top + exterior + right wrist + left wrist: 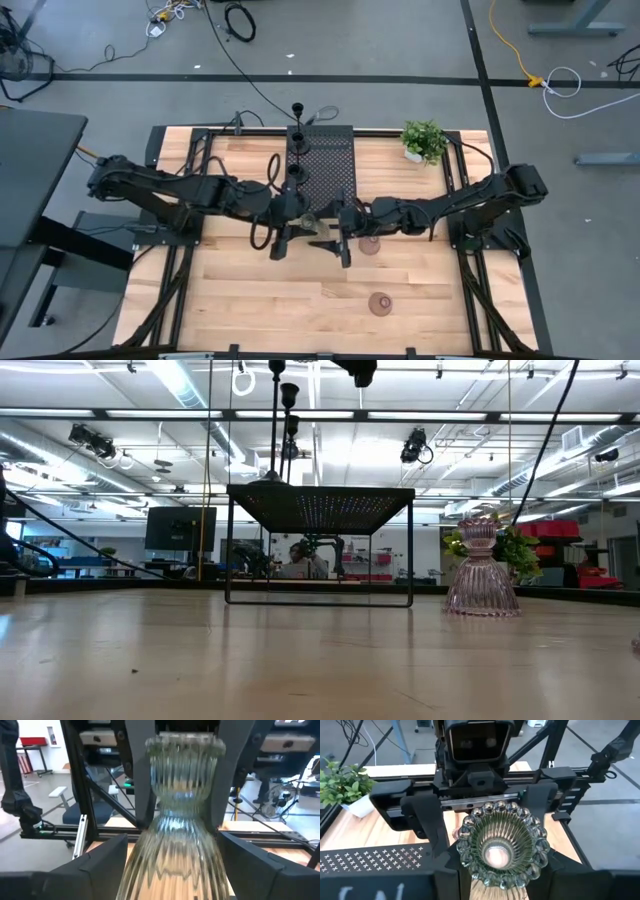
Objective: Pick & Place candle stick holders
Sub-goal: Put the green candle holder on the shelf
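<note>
The glass candle holder needs to stand on the black perforated shelf, so the robot's right gripper will next grab the glass candle holder's flared base (175,857).
A clear ribbed glass candle holder (182,805) is held upright between my two grippers above the table's middle (315,222); its cup shows from above in the left wrist view (502,845). My left gripper (298,230) points down over it, shut on its cup. My right gripper (335,235) is level and open, its fingers (107,865) on either side of the flared base, apart from it. A like glass holder (482,575) stands on the table in the low view, with no gripper by it. Two pink glass candle holders stand on the table. My left gripper pinches the glass holder's cup by its two sides (150,770) between its two fingers (137,780). The fingers come from above, pointing down, one on each side of cup and neck. The holder is upright. Its base is off the table.
A black perforated rack (322,165) stands at the far middle with thin black holders (298,108) (294,170) on it. A small green potted plant (425,140) stands at the far right. Bare wood (260,300) lies toward the near edge.
</note>
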You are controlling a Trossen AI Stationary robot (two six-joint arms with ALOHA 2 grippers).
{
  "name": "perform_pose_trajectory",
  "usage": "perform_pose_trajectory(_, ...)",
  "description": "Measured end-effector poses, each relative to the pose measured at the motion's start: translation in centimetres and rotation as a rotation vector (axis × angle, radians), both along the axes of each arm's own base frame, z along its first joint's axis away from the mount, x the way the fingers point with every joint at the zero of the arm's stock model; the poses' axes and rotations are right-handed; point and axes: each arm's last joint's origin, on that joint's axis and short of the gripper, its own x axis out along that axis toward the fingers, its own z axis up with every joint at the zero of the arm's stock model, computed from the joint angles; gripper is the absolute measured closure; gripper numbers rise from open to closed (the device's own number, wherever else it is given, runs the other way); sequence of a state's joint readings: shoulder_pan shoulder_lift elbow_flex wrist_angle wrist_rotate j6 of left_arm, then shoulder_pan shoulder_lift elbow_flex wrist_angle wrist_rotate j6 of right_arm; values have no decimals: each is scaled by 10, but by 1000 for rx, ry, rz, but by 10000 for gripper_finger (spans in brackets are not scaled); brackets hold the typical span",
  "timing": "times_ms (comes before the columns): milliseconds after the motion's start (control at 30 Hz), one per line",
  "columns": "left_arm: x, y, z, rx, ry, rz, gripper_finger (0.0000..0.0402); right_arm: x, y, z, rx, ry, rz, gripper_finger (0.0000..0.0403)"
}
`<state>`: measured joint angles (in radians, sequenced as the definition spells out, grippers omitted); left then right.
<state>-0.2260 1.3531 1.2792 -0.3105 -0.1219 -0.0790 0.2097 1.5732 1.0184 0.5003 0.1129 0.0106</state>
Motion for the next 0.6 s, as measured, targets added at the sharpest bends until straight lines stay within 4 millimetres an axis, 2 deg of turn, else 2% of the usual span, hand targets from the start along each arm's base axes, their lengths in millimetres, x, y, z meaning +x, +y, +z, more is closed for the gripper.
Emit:
perform_pose_trajectory(167, 2, -1, -3, 0, 12, -1, 272, 1, -1, 2, 10, -5, -5, 114)
perform_pose_trajectory(367, 2, 0, -4, 4, 23, 1, 272, 1, -2, 0, 14, 30, -6, 183)
perform_pose_trajectory(600, 3, -1, -5, 15, 24, -4, 272, 1, -2, -1, 27, 42, 4, 199)
